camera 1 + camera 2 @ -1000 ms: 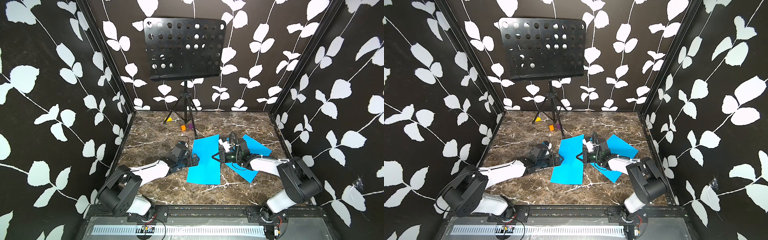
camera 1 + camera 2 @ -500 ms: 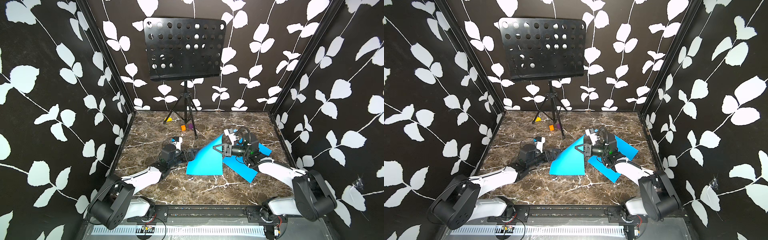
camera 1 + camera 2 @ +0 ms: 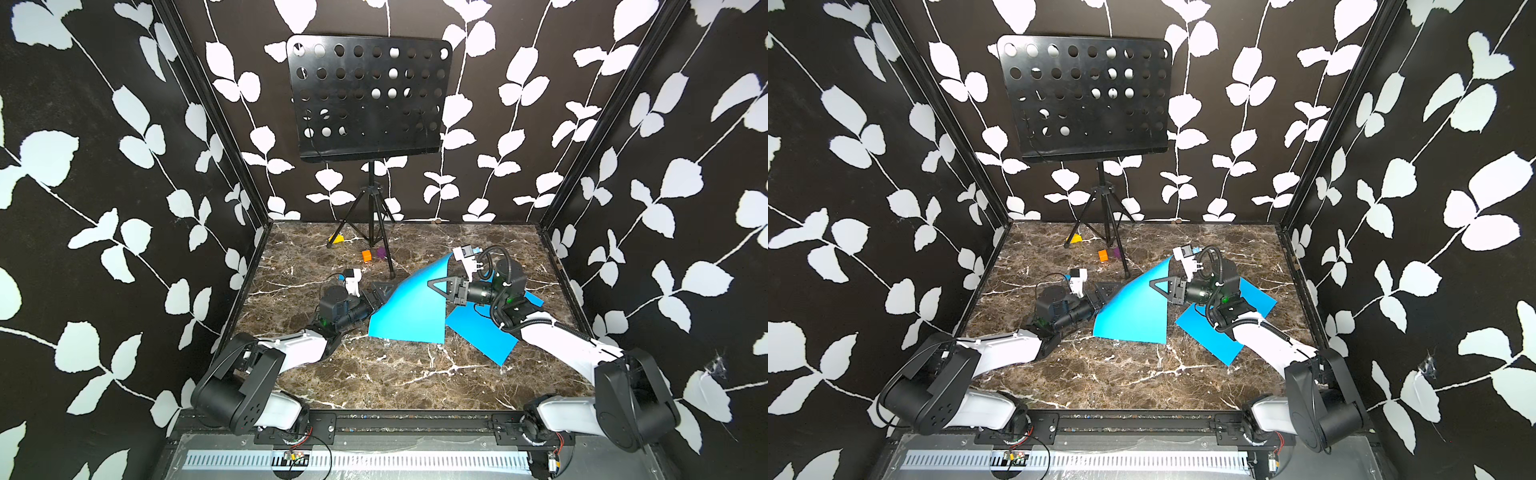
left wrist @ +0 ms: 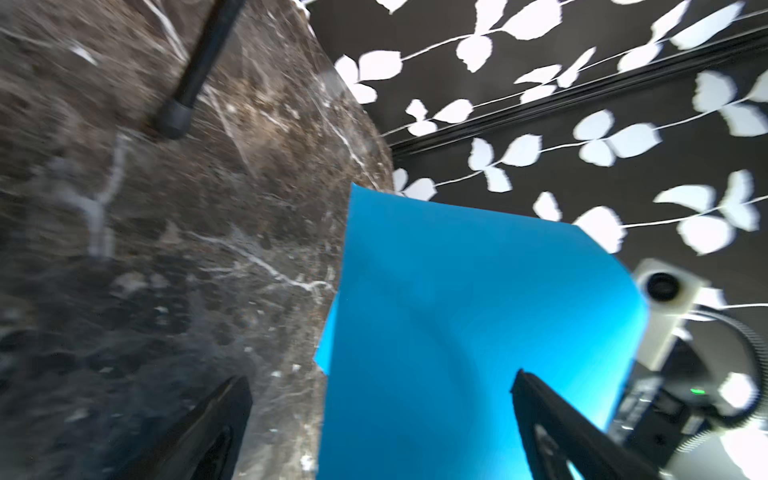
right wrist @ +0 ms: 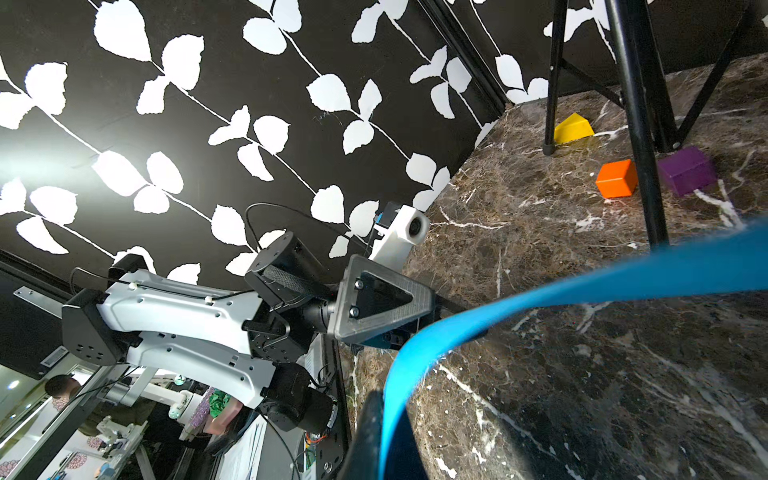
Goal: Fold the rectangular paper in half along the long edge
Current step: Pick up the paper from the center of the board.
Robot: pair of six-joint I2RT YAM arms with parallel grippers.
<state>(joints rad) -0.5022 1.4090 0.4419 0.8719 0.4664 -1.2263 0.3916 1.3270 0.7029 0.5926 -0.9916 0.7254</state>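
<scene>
My left gripper grabs the rectangular paper by its edge (image 3: pixel 382 308) (image 4: pixel 326 424) opposite my right gripper next, to fold the paper, so both sides move together.
The rectangular blue paper (image 3: pixel 409 311) (image 3: pixel 1133 311) is held up off the marble table with its near edge raised too, while its right side curves up. My right gripper (image 3: pixel 432 284) (image 3: pixel 1153 284) is shut on that raised right edge. In the right wrist view the paper (image 5: pixel 540 291) arcs away from the shut jaws (image 5: pixel 380 419). My left gripper (image 3: pixel 380 291) (image 3: pixel 1106 291) is open at the paper's left edge. In the left wrist view the sheet (image 4: pixel 457 291) runs between its spread fingers (image 4: pixel 382 378), and I cannot tell if it touches them.
A second blue sheet (image 3: pixel 482 332) (image 3: pixel 1208 332) lies flat under my right arm. A black music stand (image 3: pixel 365 99) stands at the back, one leg (image 3: pixel 388 266) ending near the paper. Yellow (image 3: pixel 336 239), orange (image 3: pixel 366 256) and purple (image 3: pixel 380 252) blocks lie around its legs.
The paper lay flat a second ago. My right gripper has lifted its right edge straight up, so the sheet now curves. The left gripper has shifted slightly toward the back, still open.
</scene>
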